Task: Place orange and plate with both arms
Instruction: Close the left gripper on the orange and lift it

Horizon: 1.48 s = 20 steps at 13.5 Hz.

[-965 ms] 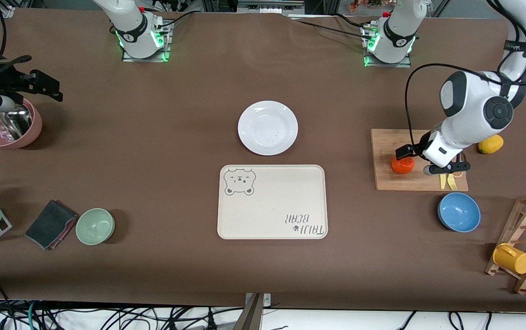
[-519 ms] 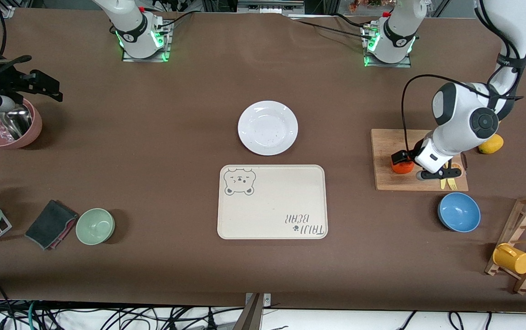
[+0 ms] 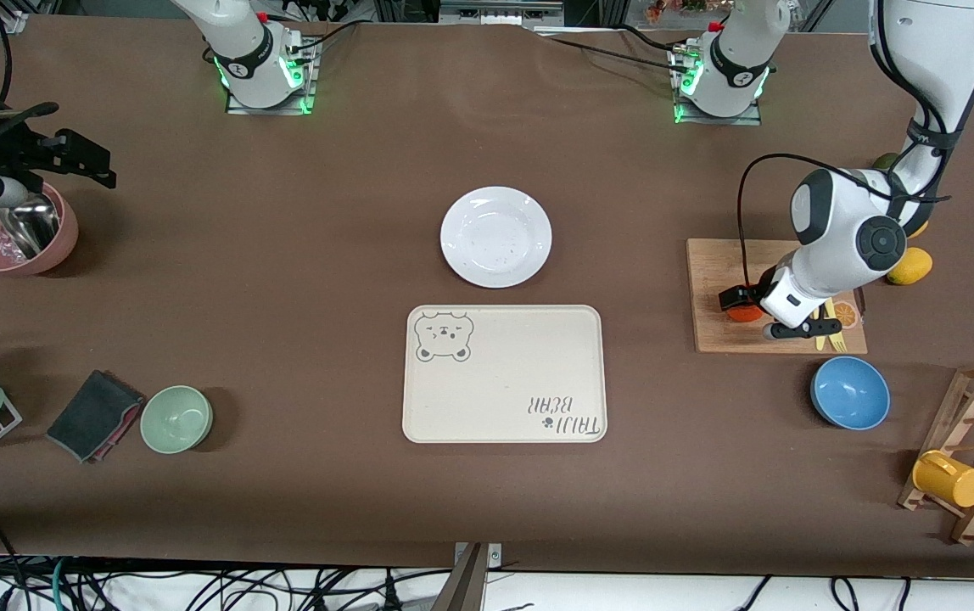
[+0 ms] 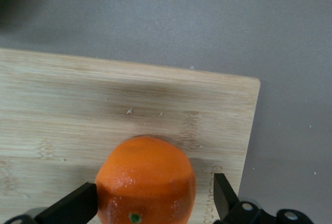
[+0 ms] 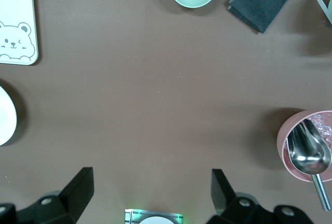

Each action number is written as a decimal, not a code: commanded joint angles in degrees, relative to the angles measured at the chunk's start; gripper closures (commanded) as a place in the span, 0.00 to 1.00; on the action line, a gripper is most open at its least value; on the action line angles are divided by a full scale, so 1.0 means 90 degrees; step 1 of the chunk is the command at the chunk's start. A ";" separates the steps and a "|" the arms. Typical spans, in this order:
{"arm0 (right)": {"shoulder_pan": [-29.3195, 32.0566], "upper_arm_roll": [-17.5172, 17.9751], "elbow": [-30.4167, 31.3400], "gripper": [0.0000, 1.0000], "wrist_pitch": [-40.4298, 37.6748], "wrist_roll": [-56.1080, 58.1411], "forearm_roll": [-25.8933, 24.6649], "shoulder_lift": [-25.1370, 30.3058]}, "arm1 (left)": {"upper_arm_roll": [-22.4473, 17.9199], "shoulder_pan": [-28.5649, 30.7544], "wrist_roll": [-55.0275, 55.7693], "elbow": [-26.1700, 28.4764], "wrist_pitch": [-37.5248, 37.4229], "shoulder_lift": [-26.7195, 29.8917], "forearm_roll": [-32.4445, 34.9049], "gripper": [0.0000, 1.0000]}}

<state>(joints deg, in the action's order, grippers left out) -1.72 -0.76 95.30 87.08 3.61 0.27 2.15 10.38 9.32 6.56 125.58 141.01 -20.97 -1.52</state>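
The left gripper will grab the orange by its round sides next, so that it can place the orange [image 3: 742, 314] on the white plate [image 3: 495, 237].
The orange [image 3: 742, 314] sits on a wooden cutting board [image 3: 716, 335] toward the left arm's end of the table. My left gripper [image 3: 752, 316] is down on the board, open, with one finger on each side of the orange [image 4: 145, 180]. In the left wrist view the left gripper [image 4: 155, 203] has one finger at the fruit's skin and a small gap at the other. The white plate [image 3: 495, 237] lies empty mid-table, just farther from the front camera than the cream bear tray [image 3: 504, 373]. My right gripper [image 3: 71, 161] waits high over the right arm's end, open and empty [image 5: 150, 193]. The plate's rim [image 5: 5, 115] shows in the right wrist view.
A yellow fork [image 3: 835, 335] lies on the board; a lemon [image 3: 909, 266] and a blue bowl [image 3: 849, 392] lie near it. A mug rack [image 3: 962, 458] stands at the left arm's end. A pink bowl with a scoop [image 3: 16, 233], a green bowl [image 3: 176, 418] and a cloth [image 3: 94, 415] lie at the right arm's end.
My left gripper has come down and shifted toward the right arm's end, so that its fingers now stand on both sides of the orange. The right arm has not moved.
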 commanded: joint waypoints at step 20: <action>0.0015 -0.0043 -0.0081 0.00 -0.0096 0.0038 0.0088 0.0006 | 0.0028 0.0059 -0.0075 -0.0067 -0.0131 0.0026 0.0052 0.96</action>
<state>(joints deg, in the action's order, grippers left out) -1.71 -0.78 95.30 87.08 3.61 0.27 2.15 10.55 9.62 6.50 124.85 139.62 -20.99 -1.52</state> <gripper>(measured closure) 0.000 0.300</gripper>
